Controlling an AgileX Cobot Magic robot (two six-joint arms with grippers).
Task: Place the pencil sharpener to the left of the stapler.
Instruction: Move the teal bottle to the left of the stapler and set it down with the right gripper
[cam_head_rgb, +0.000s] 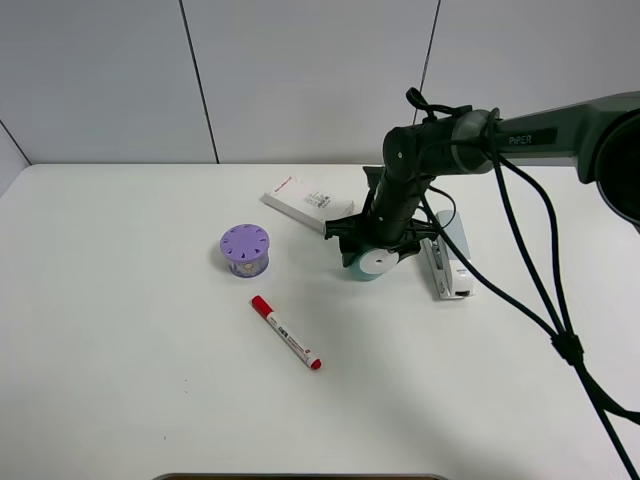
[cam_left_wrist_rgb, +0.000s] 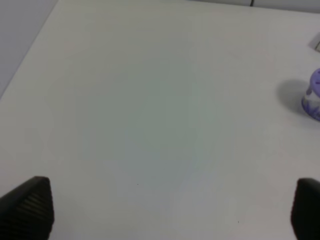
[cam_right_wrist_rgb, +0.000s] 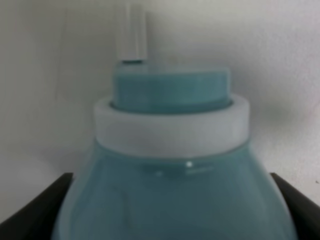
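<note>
My right gripper opens now, since the teal sharpener's lower edge rests at the white tabletop beside the stapler (cam_head_rgb: 450, 262) and the sharpener would stay there.
The teal pencil sharpener (cam_head_rgb: 372, 262) is low over or on the table, its white round face toward the front, just left of the silver-grey and white stapler (cam_head_rgb: 450, 262). My right gripper (cam_head_rgb: 378, 240) comes down over it from above and is shut on its body. In the right wrist view the sharpener (cam_right_wrist_rgb: 172, 165) fills the frame, with a dark finger (cam_right_wrist_rgb: 40, 210) against each side. My left gripper (cam_left_wrist_rgb: 170, 210) is open over bare table, far from both things, and is not seen in the exterior view.
A flat white box (cam_head_rgb: 308, 202) lies behind the sharpener. A purple round holed container (cam_head_rgb: 245, 249) (cam_left_wrist_rgb: 312, 95) stands to the left. A red marker (cam_head_rgb: 286, 333) lies in front of it. The right arm's cables (cam_head_rgb: 530, 270) hang over the table's right side.
</note>
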